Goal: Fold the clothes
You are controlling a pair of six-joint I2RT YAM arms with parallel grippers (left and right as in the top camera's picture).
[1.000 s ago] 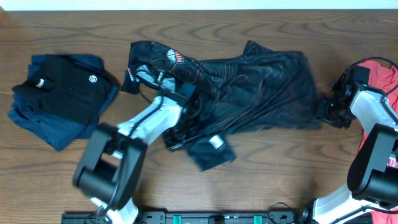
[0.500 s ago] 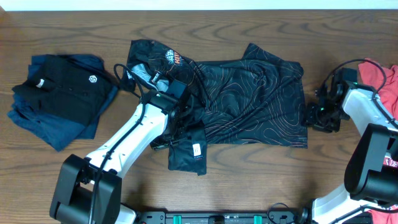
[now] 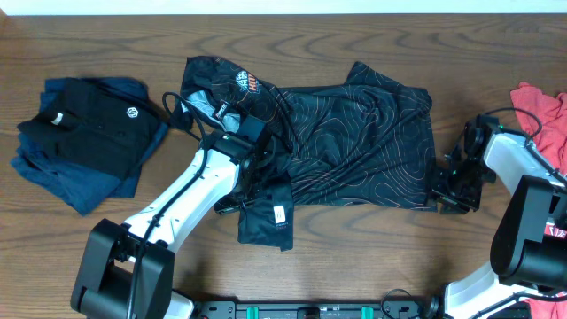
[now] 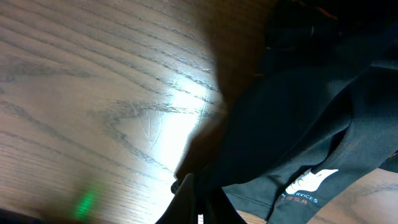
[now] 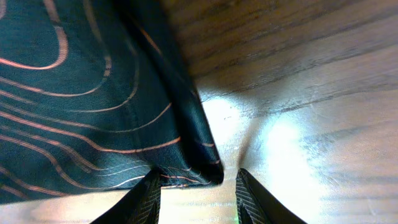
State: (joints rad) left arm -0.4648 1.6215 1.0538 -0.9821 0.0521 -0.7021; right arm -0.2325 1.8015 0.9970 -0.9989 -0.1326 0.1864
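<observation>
The black jersey [image 3: 354, 146] needs to be stretched and spread flat for folding, so my right gripper should grip it by its front hem corner [image 3: 431, 206] next.
The black jersey [image 3: 354, 146] with thin orange contour lines lies spread across the table's middle, with one sleeve [image 3: 267, 220] folded toward the front. My left gripper [image 3: 257, 168] is at its left part; in the left wrist view it [image 4: 199, 202] is shut on black jersey fabric [image 4: 298, 124], beside a sleeve with a white logo [image 4: 311, 182]. My right gripper [image 3: 447, 188] is at the jersey's front right corner. In the right wrist view it [image 5: 198, 198] is open, with the hem corner [image 5: 202, 168] between its fingers [image 5: 146, 196].
A stack of navy and black garments [image 3: 84, 137] lies at the left. A red T-shirt [image 3: 542, 111] lies at the right edge, behind the right arm. Bare wooden table [image 3: 372, 257] shows in front of the jersey.
The jersey was pulled flatter and its sleeve folded forward a second ago. Since then my right gripper has moved along the right hem toward the front corner. The left gripper has stayed almost still for the last half second.
</observation>
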